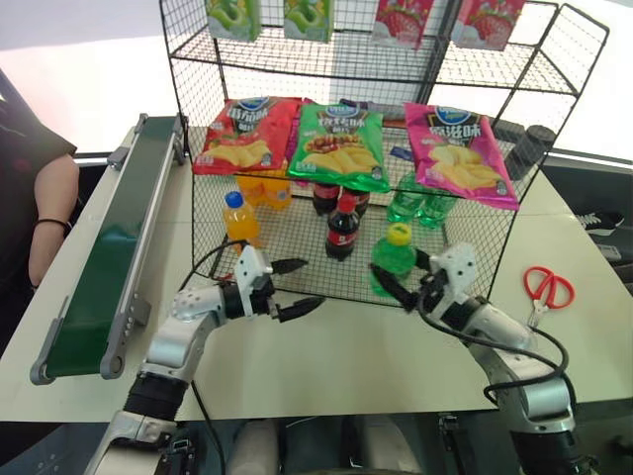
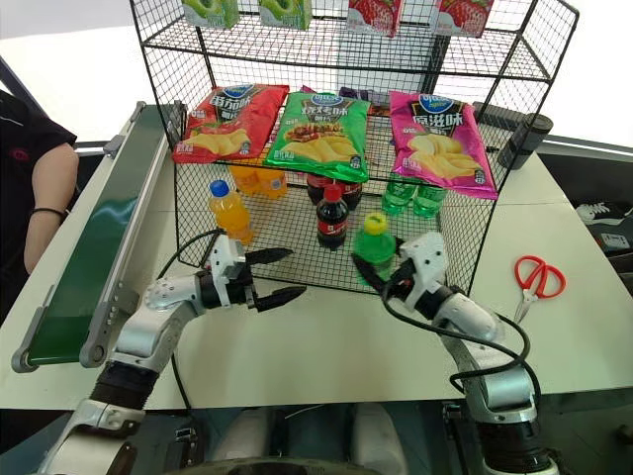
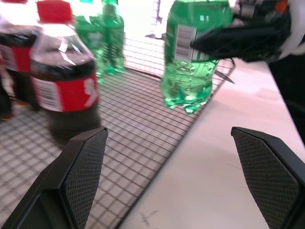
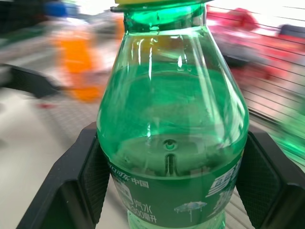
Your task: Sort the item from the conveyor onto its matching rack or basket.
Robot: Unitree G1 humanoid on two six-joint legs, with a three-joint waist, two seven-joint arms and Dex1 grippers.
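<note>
The green bottle's base [image 1: 384, 288] is hanging above the basket's front edge [image 1: 348, 297]. My right gripper needs to stay closed on the green bottle and should move it about 7 cm across, toward the other green bottles, and about 3 cm down before letting go.
The item, a clear-green soda bottle [image 1: 394, 259] with a yellow cap, stands upright at the front right of the black wire rack's bottom basket [image 1: 297, 237]. My right gripper [image 1: 401, 279] is shut on it, its pads [image 4: 90, 181] pressed against both sides of the bottle [image 4: 171, 143] at the label. Whether the bottle [image 3: 190, 62] rests on the basket floor or hangs just above it, I cannot tell. My left gripper [image 1: 313, 284] is open and empty in front of the basket, to the left of the bottle. The dark green conveyor [image 1: 109, 267] runs along the table's left side with nothing on it.
In the basket stand an orange bottle [image 1: 238, 218], a cola bottle [image 1: 342, 228] and green bottles [image 1: 415, 198] further back. Chip bags [image 1: 341, 143] lie on the tier above. Red scissors [image 1: 547, 287] lie on the table at the right. A person's arm [image 1: 49, 213] is beside the conveyor.
</note>
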